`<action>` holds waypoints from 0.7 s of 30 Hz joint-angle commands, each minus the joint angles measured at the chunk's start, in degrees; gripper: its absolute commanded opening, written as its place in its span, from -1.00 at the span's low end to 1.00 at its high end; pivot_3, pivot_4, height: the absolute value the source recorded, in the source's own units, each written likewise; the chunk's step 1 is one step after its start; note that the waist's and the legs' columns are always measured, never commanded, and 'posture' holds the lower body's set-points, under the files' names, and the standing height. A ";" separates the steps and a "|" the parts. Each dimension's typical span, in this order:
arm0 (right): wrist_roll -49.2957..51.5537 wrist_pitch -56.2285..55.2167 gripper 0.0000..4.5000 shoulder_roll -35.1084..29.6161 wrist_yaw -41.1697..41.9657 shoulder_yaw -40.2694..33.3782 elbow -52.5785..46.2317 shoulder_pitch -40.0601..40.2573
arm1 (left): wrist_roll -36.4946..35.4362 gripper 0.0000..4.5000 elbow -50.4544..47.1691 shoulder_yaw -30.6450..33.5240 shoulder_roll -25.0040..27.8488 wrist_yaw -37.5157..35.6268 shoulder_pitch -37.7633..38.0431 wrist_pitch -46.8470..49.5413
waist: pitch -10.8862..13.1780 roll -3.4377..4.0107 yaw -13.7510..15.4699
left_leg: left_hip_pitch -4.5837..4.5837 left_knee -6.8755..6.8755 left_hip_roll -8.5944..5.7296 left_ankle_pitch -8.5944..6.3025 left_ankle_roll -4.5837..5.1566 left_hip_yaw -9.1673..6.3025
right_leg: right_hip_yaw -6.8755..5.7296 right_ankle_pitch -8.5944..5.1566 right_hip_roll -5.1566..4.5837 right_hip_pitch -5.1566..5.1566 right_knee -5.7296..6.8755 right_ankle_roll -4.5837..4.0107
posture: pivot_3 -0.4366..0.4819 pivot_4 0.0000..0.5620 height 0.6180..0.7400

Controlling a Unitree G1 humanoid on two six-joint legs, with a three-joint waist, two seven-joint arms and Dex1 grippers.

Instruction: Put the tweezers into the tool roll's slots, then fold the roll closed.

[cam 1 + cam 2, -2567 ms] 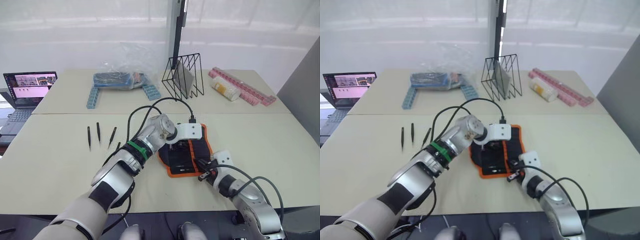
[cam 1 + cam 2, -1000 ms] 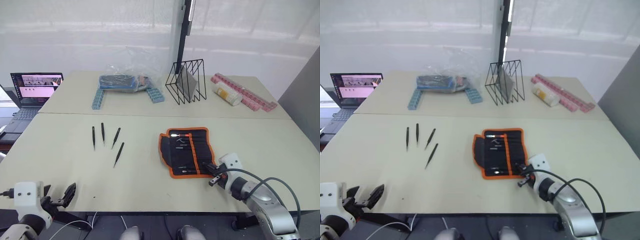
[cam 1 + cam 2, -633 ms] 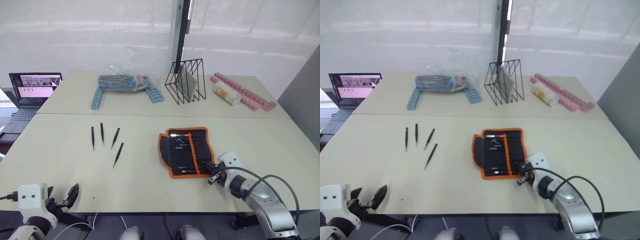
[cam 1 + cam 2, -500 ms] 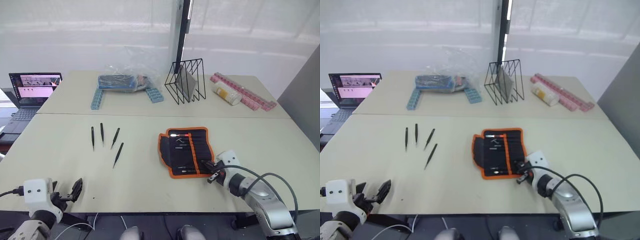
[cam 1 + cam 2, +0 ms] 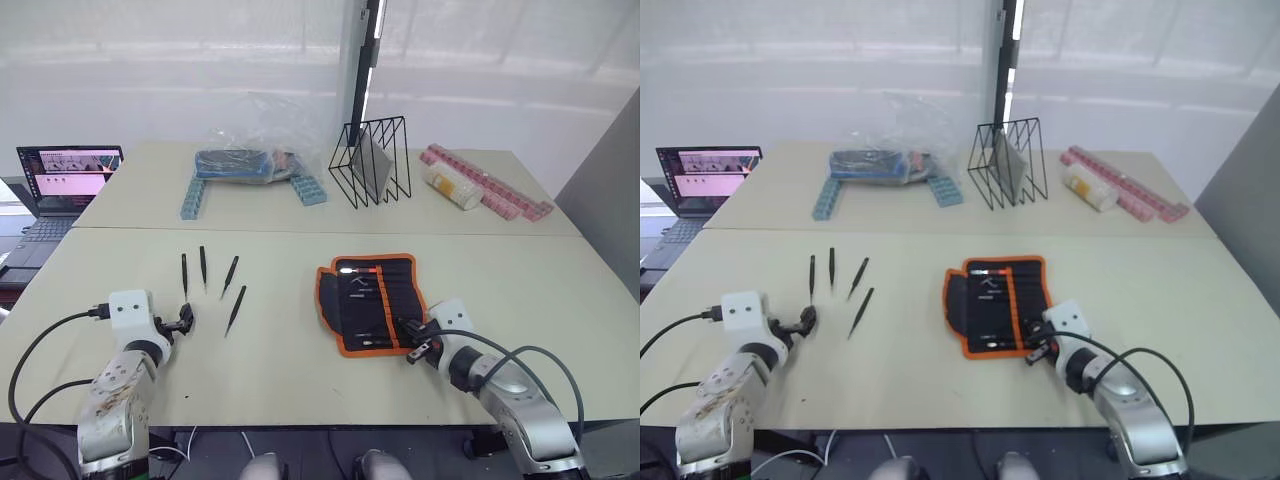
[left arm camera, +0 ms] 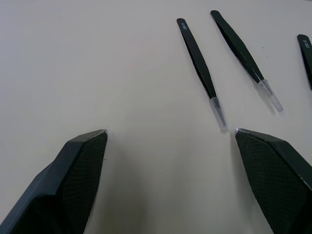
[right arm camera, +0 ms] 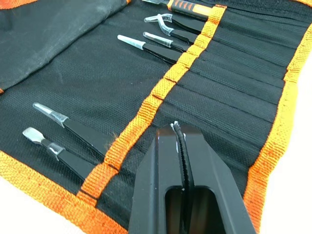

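Observation:
My left gripper grabs a loose tweezer by its black arms next, to keep the tweezer's rounded end [image 5: 183, 256] [image 6: 181, 22] free to enter a roll slot.
The tool roll [image 5: 372, 302] lies open on the near table, black with orange trim. Its slots [image 7: 229, 105] hold several tweezers [image 7: 151, 47] with clear tip caps. Several loose black tweezers [image 5: 203, 268] lie on the table to the left, one of them [image 5: 236, 309] apart from the others. My left gripper [image 5: 185, 320] hovers above the table just short of them, open and empty, and two tweezers [image 6: 201, 80] point toward its gap. My right gripper [image 7: 178, 129] is shut with nothing in it, its tips over the roll's near right corner.
On the far table stand a clear plastic bag with dark contents [image 5: 245, 160], blue blocks [image 5: 192, 196], a black wire rack [image 5: 368, 160], a pink strip [image 5: 490, 180] and a small bottle [image 5: 450, 187]. A laptop [image 5: 62, 172] sits at the far left.
My left arm has moved from the table's near left edge to beside the loose tweezers. My right gripper has edged left onto the roll's corner.

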 commanded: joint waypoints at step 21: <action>-0.12 1.32 -1.00 1.05 -0.64 1.48 -1.50 0.43 | 1.76 -0.12 18.53 -4.08 -2.87 6.31 -15.38 1.15 | -0.10 0.23 0.36 | 0.04 -0.01 -0.05 0.03 -0.05 -0.06 | -0.03 0.01 -0.07 0.06 0.02 0.01 | -0.05 -0.47 0.75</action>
